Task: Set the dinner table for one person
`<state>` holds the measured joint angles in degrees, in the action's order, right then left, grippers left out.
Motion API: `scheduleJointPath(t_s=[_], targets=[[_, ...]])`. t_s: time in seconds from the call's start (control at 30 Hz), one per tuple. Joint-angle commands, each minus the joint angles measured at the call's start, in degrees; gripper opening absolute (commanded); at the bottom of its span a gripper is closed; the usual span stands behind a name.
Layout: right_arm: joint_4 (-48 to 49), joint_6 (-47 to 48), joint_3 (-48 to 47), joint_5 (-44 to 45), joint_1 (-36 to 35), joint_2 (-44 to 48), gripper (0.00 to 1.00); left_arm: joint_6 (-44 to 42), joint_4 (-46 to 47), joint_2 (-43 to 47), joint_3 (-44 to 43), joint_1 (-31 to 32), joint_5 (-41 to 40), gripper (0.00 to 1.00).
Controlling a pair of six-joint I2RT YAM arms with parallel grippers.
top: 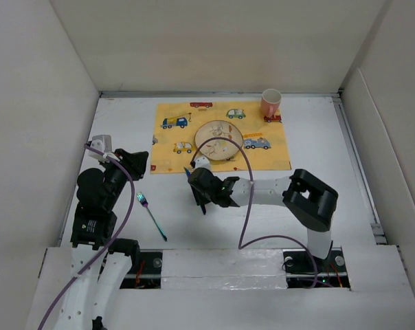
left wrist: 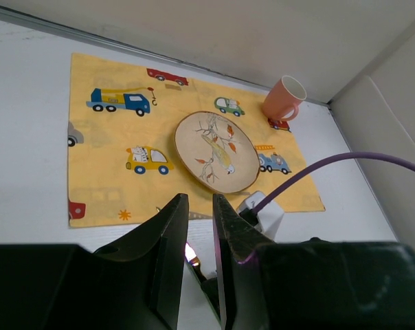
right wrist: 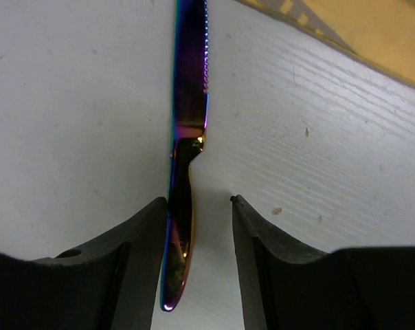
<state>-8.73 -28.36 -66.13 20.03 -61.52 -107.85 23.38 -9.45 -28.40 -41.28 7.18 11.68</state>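
My right gripper grips the knife by its handle next, leaving the blade free ahead, to lay it beside the patterned plate.
An iridescent knife lies flat on the white dinner table, just below the lower left corner of the yellow car-print placemat. My right gripper is open astride its handle; the handle rests against the left finger, with a gap to the right one. From above, the right gripper covers most of the knife. A patterned plate and a pink cup sit on the placemat. An iridescent fork lies at the near left. My left gripper hovers beside it, slightly open and empty.
Off-white panels wall the table on the left, back and right. A purple cable loops over the right arm. In the left wrist view the plate, cup and placemat lie beyond the left gripper.
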Motion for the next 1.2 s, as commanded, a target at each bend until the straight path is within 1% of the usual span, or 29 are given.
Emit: scheduleJointPath(t_s=[0.0, 0.13, 0.3, 0.4, 0.5, 0.83, 1.03, 1.17], targets=[[2.75, 0.67, -2.69, -0.26, -0.18, -2.35, 0.48, -0.52, 1.72, -0.16, -1.70, 0.29, 0.71, 0.18], [3.11, 0.32, -2.78, -0.78, -0.18, -3.68, 0.48, -0.53, 1.81, -0.16, -1.70, 0.29, 0.80, 0.18], [0.82, -1.17, -2.25, 0.62, -0.80, -3.33, 0.44, -0.53, 1.81, -0.16, -1.61, 0.29, 0.97, 0.18], [-1.02, -2.49, -1.29, 1.85, -1.94, -2.28, 0.45, -0.53, 1.72, 0.01, -1.70, 0.29, 0.89, 0.18], [-3.65, -3.63, -0.85, 5.01, -4.04, -1.05, 0.46, -0.44, 1.72, 0.02, -1.61, 0.29, 0.89, 0.18], [-4.89, -6.71, 2.05, 6.33, -6.25, -0.43, 0.45, -0.52, 1.72, 0.01, -1.61, 0.29, 0.89, 0.18], [-5.76, -7.15, 0.48, 8.96, -6.25, -2.79, 0.41, -0.52, 1.81, 0.01, -1.61, 0.29, 0.97, 0.18], [-7.17, -6.80, 0.12, 11.25, -6.25, -3.85, 0.32, -0.61, 1.54, 0.10, -1.70, 0.29, 0.71, 0.18]])
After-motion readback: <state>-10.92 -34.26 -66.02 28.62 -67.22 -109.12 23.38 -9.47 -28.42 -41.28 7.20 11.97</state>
